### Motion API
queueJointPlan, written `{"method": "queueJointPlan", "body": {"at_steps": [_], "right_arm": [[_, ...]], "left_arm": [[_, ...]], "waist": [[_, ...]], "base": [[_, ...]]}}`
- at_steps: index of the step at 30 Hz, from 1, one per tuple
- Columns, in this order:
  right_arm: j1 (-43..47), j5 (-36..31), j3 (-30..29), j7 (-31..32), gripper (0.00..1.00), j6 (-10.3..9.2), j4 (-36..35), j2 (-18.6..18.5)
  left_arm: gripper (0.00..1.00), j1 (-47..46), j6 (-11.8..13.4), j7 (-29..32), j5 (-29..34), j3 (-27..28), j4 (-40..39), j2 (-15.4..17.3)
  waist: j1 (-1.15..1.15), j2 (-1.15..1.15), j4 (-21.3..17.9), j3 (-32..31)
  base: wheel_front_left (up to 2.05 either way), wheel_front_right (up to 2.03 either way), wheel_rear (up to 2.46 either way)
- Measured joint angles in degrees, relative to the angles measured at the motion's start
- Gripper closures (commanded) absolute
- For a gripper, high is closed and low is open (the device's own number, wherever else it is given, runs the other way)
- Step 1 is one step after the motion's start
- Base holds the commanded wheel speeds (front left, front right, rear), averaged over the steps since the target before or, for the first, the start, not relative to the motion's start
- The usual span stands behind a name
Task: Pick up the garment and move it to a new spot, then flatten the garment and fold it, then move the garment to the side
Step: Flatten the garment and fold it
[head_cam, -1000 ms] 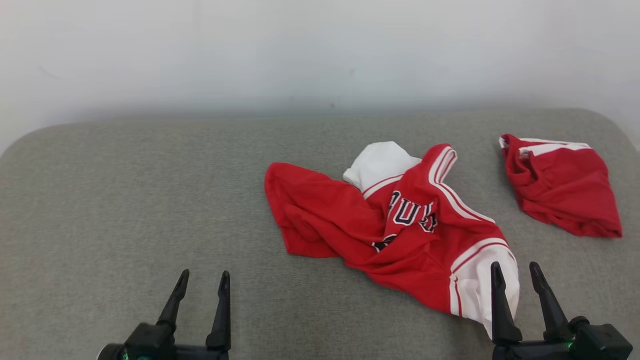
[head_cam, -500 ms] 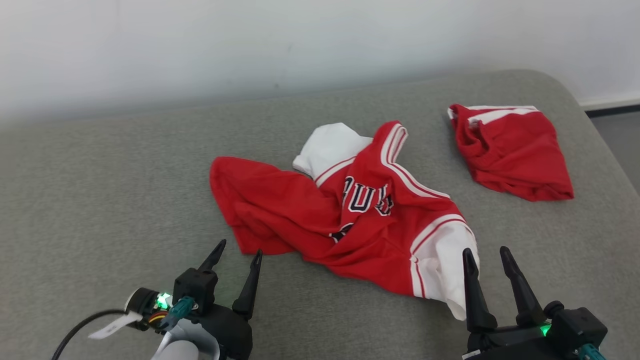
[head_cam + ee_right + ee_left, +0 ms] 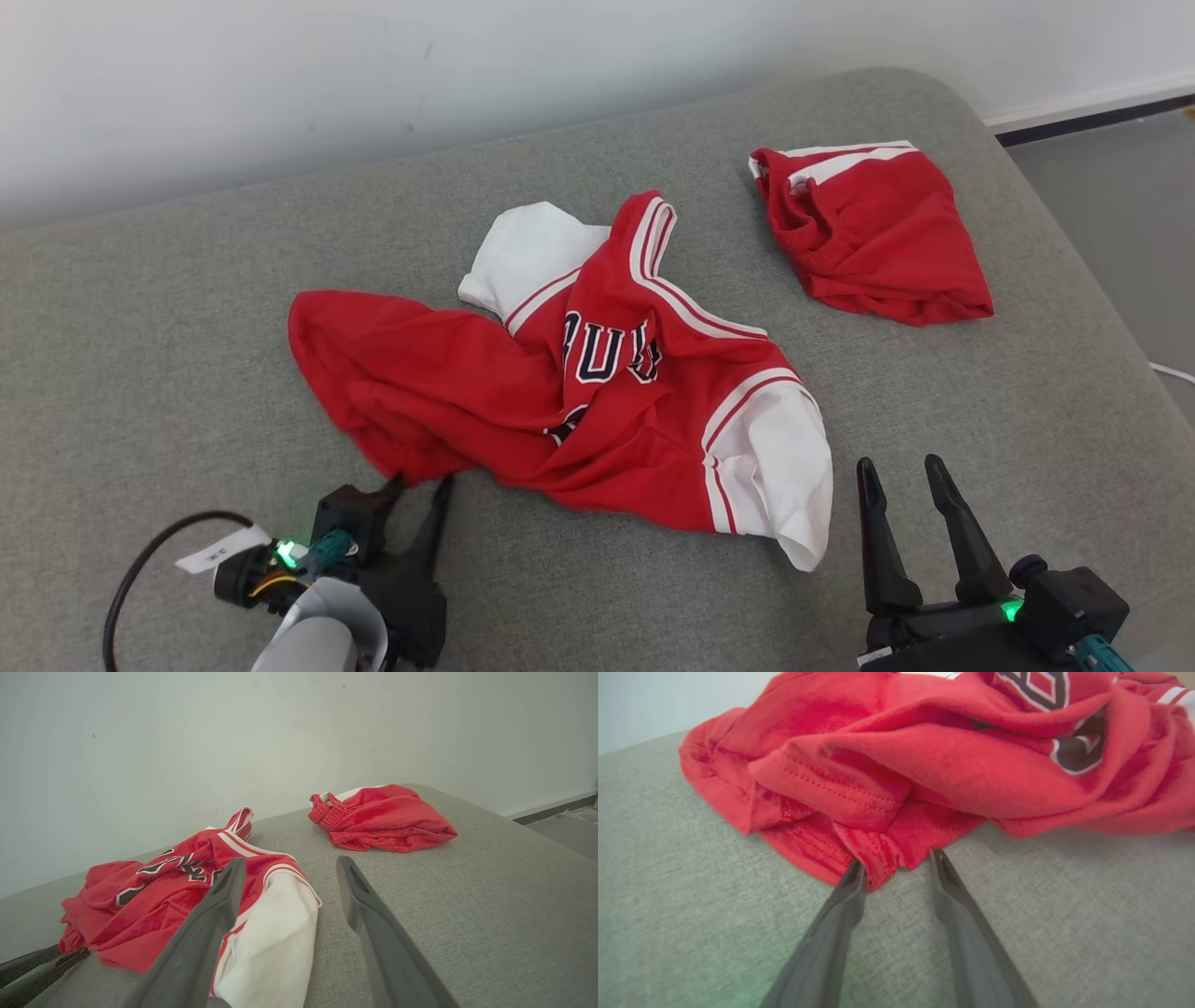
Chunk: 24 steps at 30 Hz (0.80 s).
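Observation:
The jersey's hem corner (image 3: 882, 865) sticks out in a small pucker while the crumpled body (image 3: 956, 767) lies slack, so my left gripper next needs to grip that corner to pull the bunched hem out toward my base.
A crumpled red jersey (image 3: 448, 383) with white sleeves and dark lettering lies mid-surface on the grey cushion (image 3: 149, 373). My left gripper (image 3: 419, 483) is open at the jersey's near-left hem. In the left wrist view its fingers (image 3: 896, 858) straddle a corner of the red hem (image 3: 882, 858), the jaws apart and the tips touching cloth. My right gripper (image 3: 897, 463) stands open just right of the white sleeve (image 3: 775, 467), holding nothing. In the right wrist view the right gripper (image 3: 290, 860) points over the jersey (image 3: 140, 905).
Folded red shorts (image 3: 868, 233) (image 3: 383, 819) with white stripes rest at the far right of the cushion. A white wall (image 3: 373, 75) runs behind. The cushion's right edge drops to grey floor (image 3: 1111, 187), where a white cable (image 3: 1172, 371) lies.
The head camera has turned, shifting the whole scene left and up. My left gripper has reached forward from bare cushion to the jersey's near-left hem. The right gripper has moved right, clear of the white sleeve.

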Motion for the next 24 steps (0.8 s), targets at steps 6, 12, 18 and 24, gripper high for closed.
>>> {"method": "queueJointPlan", "body": {"at_steps": [6, 12, 18, 24], "right_arm": [[0.2, 0.0, -0.5, 0.0, 0.0, 0.0, 0.0, 0.0], [1.9, 0.1, -1.3, 0.0, 0.0, 0.0, 0.3, 0.0], [3.1, 0.1, -2.7, 0.0, 0.0, 0.0, 0.8, 0.0], [3.7, -0.3, -2.6, 0.0, 0.0, 0.0, 1.3, 0.0]], "left_arm": [[1.0, -0.6, 0.0, 0.0, -1.1, -0.6, -3.3, 0.3], [1.0, 5.8, 0.0, 0.0, -0.5, 2.2, -13.5, 2.9], [1.0, 17.5, 0.4, 0.0, 0.7, 5.2, -22.0, 4.9], [0.95, 23.5, 0.4, 0.0, 0.3, 7.4, -22.2, 4.0]], "waist": [[0.0, 0.0, 1.5, -0.4], [-0.01, 0.0, 4.8, -2.1], [-0.02, 0.0, 8.8, -3.8], [-0.01, 0.0, 12.6, -4.8]], "base": [[0.0, 0.0, 0.0], [0.0, 0.0, 0.0], [0.0, 0.0, 0.0], [0.0, 0.0, 0.0]]}}
